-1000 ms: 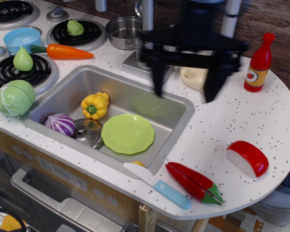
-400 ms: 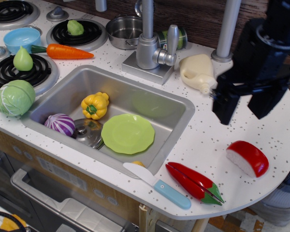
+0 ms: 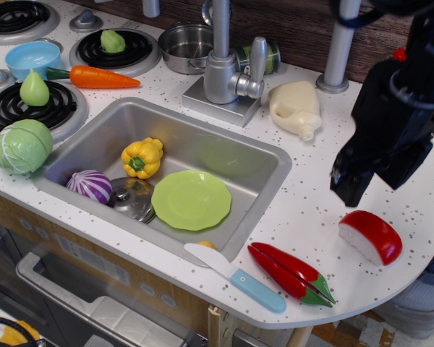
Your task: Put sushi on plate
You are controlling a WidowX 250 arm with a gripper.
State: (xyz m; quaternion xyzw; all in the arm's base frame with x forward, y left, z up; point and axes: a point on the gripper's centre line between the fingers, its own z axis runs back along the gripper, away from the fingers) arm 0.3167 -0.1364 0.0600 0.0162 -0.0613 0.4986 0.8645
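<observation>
The robot's gripper will next grab the sushi [image 3: 371,236] by its glossy red top and white base, to put it on the plate [image 3: 191,199].
The sushi [image 3: 371,236], glossy red over a white base, lies on the white counter at the right, near the rounded edge. The light-green plate [image 3: 191,199] lies flat in the steel sink [image 3: 264,163], at its front right. My black gripper [image 3: 376,184] hangs just above and slightly behind the sushi, not touching it. Its jaws stand apart and hold nothing. The arm hides most of the red bottle behind it.
In the sink are a yellow pepper [image 3: 142,157], a purple onion [image 3: 90,185] and a steel lid [image 3: 131,199]. A red chili [image 3: 291,272] and a blue-handled knife [image 3: 239,278] lie at the front edge. A cream jug [image 3: 296,108] and the faucet [image 3: 224,72] stand behind.
My gripper has swung from above the faucet rightward across the counter and come down over the sushi. Nothing else has moved.
</observation>
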